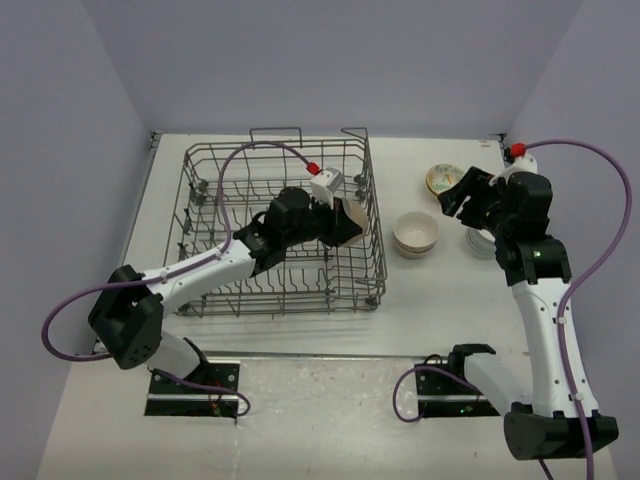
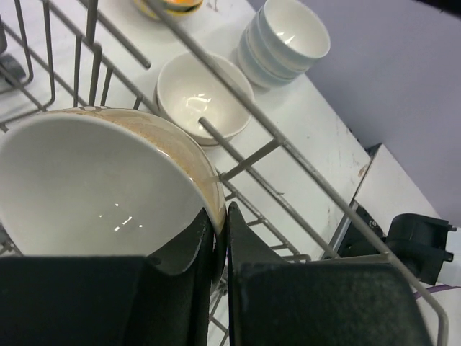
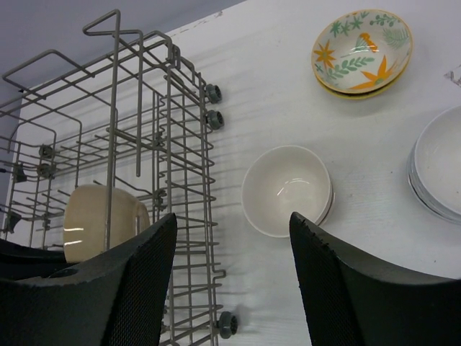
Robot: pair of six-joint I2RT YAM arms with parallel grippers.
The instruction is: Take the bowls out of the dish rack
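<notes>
The right gripper grabs the beige bowl by its uncovered rim (image 1: 351, 204) (image 3: 71, 204) next, which leaves the bowl's foot free to settle into the beige stack.
The grey wire dish rack (image 1: 275, 147) stands left of centre. My left gripper (image 1: 338, 222) reaches into its right side and is shut on the rim of a beige bowl (image 2: 94, 180) with a white inside, one finger inside and one outside the wall. That bowl (image 3: 97, 220) is tilted on its side against the tines. My right gripper (image 3: 232, 220) hangs open and empty above the table, right of the rack (image 3: 171, 130). On the table stand a beige stack of bowls (image 1: 416, 233), a yellow painted bowl (image 1: 441, 180) and a pale stack (image 3: 439, 169).
The rack's right wall (image 2: 277, 142) runs between the held bowl and the beige stack (image 2: 204, 97). The pale stack (image 2: 284, 40) lies beyond it, partly under my right arm in the top view. Purple walls close the table at the back and both sides.
</notes>
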